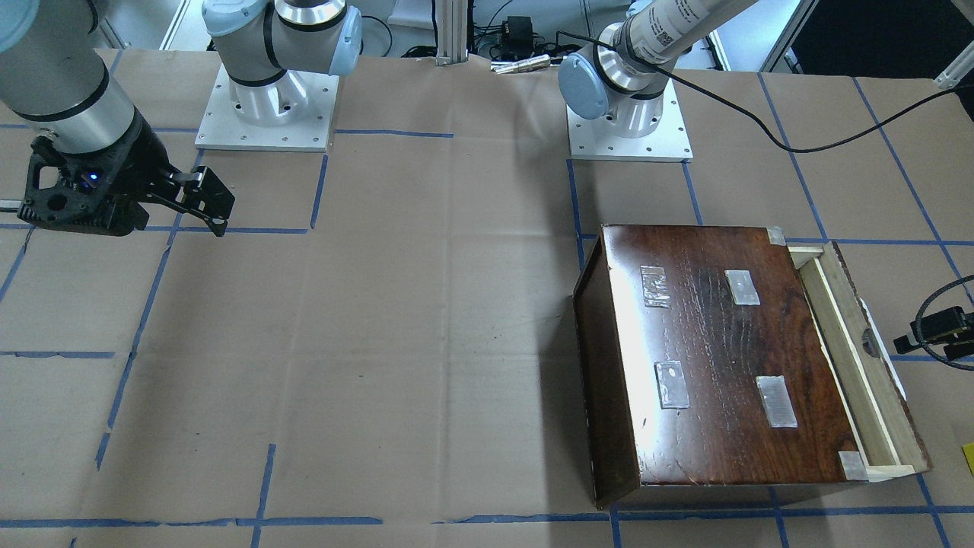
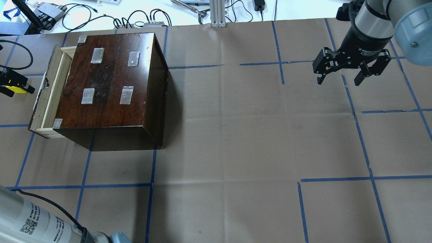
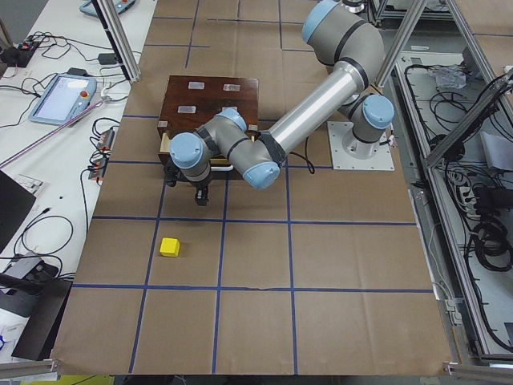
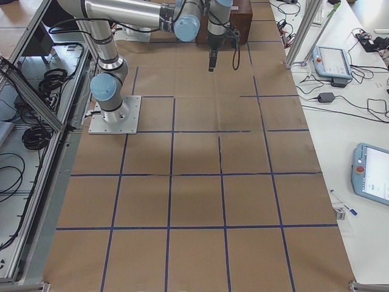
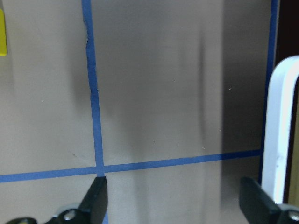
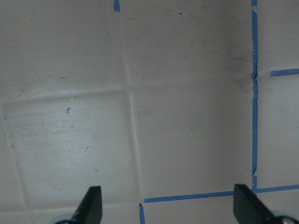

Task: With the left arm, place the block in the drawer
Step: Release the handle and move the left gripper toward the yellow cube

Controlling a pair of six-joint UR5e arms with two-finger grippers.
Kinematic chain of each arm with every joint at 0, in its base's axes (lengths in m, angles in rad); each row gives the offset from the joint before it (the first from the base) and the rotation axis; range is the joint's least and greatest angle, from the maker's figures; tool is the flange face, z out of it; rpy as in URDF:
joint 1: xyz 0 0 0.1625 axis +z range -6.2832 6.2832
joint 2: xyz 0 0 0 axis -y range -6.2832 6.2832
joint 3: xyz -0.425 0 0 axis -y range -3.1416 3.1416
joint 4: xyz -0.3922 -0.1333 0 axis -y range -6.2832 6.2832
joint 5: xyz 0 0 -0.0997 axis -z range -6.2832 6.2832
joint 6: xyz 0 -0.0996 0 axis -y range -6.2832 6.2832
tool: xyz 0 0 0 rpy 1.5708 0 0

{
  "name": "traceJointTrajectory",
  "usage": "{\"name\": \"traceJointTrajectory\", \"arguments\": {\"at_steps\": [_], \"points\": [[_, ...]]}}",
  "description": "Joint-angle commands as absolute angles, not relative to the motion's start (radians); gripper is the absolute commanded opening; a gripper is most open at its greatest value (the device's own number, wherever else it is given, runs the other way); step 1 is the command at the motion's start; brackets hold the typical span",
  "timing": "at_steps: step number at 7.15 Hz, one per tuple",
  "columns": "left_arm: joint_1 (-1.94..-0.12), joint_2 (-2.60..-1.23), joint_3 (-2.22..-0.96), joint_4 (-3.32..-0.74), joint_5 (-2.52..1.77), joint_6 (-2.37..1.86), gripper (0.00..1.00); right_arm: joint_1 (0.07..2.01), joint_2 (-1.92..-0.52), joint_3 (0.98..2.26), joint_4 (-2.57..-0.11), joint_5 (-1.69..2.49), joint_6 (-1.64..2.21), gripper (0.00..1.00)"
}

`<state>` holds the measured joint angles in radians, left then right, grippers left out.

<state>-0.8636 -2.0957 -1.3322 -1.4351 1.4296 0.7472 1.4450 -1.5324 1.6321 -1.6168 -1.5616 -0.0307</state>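
The small yellow block (image 1: pixel 968 457) needs to go in the open drawer (image 1: pixel 845 358), so my left gripper should grip the block by its body next.
The yellow block (image 3: pixel 169 247) lies on the brown paper, out beyond the drawer's front. It also shows at the frame edge in the left wrist view (image 5: pixel 2 32) and in the front view (image 1: pixel 969 459). The drawer (image 1: pixel 845 358) is pulled partly out of the dark box (image 1: pixel 715 358); it also shows in the overhead view (image 2: pixel 50 94) and looks empty. My left gripper (image 5: pixel 175 200) is open and empty, hovering just in front of the drawer (image 3: pixel 196 191), between it and the block. My right gripper (image 2: pixel 339 79) is open and empty, far across the table.
The dark glossy box (image 2: pixel 111 77) carries several tape patches on top. A white curved edge (image 5: pixel 280 140) stands at the right of the left wrist view. Blue tape lines cross the paper. Cables and devices lie past the table's far edge (image 2: pixel 135 20).
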Motion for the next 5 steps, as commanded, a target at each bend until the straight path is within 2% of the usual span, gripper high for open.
{"name": "traceJointTrajectory", "arguments": {"at_steps": [1, 5], "points": [[-0.865, -2.094, -1.331, -1.436, 1.430, 0.747, 0.98, 1.445, -1.532, 1.632, -1.615, -1.562, -0.031, 1.00], [-0.864, -2.089, -1.328, -1.433, 1.442, 0.750, 0.98, 1.445, -1.532, 1.632, -1.615, -1.562, -0.031, 1.00]]}}
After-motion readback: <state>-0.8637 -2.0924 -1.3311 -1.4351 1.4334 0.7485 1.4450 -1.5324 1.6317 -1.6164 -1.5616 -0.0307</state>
